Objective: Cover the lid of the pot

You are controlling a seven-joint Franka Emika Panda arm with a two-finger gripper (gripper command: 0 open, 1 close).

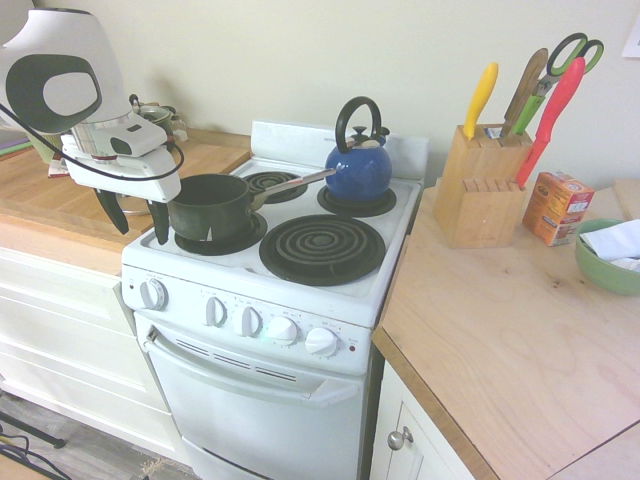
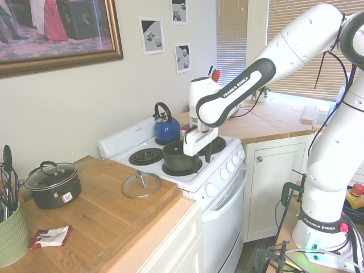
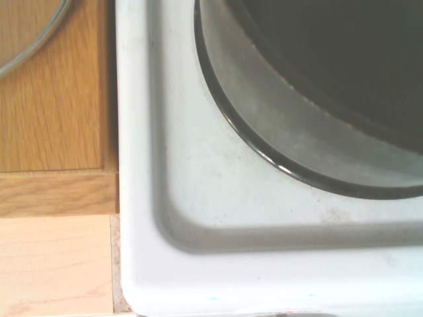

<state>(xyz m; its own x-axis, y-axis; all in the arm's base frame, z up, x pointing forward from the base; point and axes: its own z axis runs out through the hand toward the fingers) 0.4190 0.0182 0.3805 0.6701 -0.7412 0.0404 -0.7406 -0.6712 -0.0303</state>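
The gripper grabs the lid by its narrow raised handle [image 2: 141,179] next, since the lid's wide glass disc [image 2: 131,187] lies flat on the counter.
The pot [image 1: 210,205], a dark saucepan with a long silver handle, stands on the stove's front left burner, also seen from the other side [image 2: 178,157]. The lid [image 2: 141,185], clear glass with a metal rim and handle, lies flat on the wooden counter beside the stove. Its rim shows as a thin arc [image 3: 30,56] in the wrist view. My gripper [image 1: 136,218] hangs open and empty over the stove's edge, in front of the pot, fingers pointing down. In the second exterior view the gripper [image 2: 196,152] stands in front of the pot.
A blue kettle [image 1: 358,168] sits on the back right burner; the front right burner [image 1: 322,248] is bare. A squat dark lidded pot [image 2: 54,183], a green utensil holder [image 2: 11,233] and a red packet [image 2: 51,236] share the lid's counter. Knife block [image 1: 480,185], orange box [image 1: 557,207], green bowl [image 1: 608,255] stand right.
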